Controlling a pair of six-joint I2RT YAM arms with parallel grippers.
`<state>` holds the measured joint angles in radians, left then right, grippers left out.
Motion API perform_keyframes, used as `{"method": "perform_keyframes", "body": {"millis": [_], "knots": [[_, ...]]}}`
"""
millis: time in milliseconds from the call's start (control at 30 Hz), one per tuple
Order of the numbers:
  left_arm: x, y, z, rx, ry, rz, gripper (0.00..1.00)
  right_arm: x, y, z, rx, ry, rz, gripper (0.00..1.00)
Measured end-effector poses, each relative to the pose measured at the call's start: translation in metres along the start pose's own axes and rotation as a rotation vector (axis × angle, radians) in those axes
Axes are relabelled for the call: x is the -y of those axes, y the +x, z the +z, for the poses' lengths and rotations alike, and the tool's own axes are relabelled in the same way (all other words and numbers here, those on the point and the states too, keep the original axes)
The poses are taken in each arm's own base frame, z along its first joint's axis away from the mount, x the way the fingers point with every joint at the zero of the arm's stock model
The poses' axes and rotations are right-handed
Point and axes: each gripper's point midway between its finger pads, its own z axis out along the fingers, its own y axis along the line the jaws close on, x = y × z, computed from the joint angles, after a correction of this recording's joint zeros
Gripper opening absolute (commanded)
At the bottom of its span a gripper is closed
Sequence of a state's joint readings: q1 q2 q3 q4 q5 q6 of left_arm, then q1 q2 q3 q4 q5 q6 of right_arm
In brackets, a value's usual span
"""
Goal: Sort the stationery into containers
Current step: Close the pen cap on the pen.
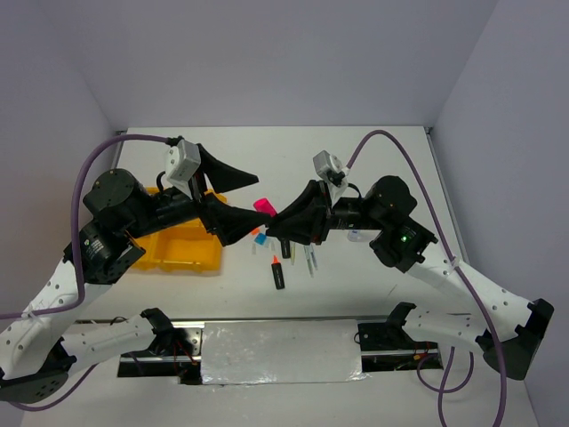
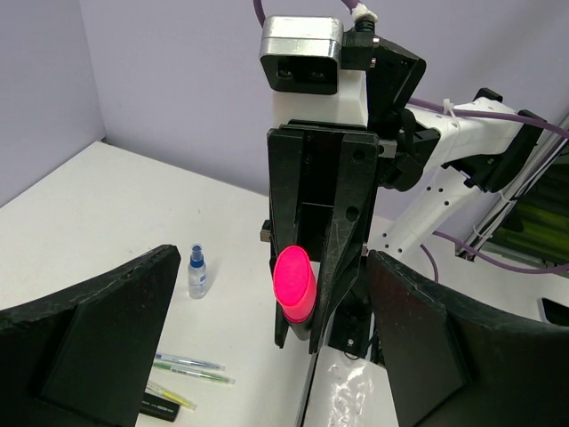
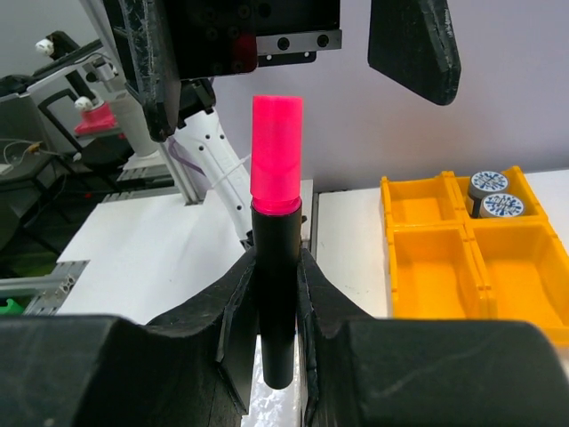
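Note:
The black marker's black body is held by the right gripper and its pink cap sticks out free, so the left gripper should next grab the marker by its pink cap.
My right gripper is shut on a black marker with a pink cap and holds it above the table; it also shows in the top view. The pink cap points at my left gripper, which is open, its fingertips wide on either side of the cap without touching it. The yellow-orange tray lies at the left, with two blue-and-white tins in one far compartment. An uncapped marker with an orange tip, thin pens and a small blue-capped bottle lie on the table.
A loose blue cap lies under the grippers beside the tray. The other tray compartments that show look bare. A foil-covered strip and the arm bases run along the near edge. Purple cables arc over both arms.

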<state>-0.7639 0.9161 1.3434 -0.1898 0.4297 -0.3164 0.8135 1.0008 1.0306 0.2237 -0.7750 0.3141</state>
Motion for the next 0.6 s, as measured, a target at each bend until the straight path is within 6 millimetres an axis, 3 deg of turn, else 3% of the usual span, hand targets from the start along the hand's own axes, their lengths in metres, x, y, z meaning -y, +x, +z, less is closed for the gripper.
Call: {"method": "perform_keyframes", "body": {"millis": [233, 267, 367, 533, 600], "knots": [[0.0019, 0.0, 0.0, -0.001, 0.011, 0.0, 0.93, -0.002, 0.0015, 0.0001, -0.007, -0.014, 0.001, 0.0], [0.0027, -0.0001, 0.0, -0.001, 0.015, 0.001, 0.84, -0.0019, 0.0018, 0.0002, -0.007, -0.014, 0.002, 0.0], [0.0045, -0.0002, 0.0003, -0.001, 0.026, 0.0, 0.71, -0.0016, 0.0022, 0.0003, -0.008, -0.014, 0.004, 0.0], [0.0068, 0.0007, 0.0034, -0.003, 0.05, 0.003, 0.63, -0.0018, 0.0023, 0.0003, -0.009, -0.015, 0.004, 0.0], [0.0061, 0.0034, 0.0054, -0.008, 0.054, -0.002, 0.53, -0.0021, 0.0024, 0.0003, -0.01, -0.017, 0.003, 0.0]]}}
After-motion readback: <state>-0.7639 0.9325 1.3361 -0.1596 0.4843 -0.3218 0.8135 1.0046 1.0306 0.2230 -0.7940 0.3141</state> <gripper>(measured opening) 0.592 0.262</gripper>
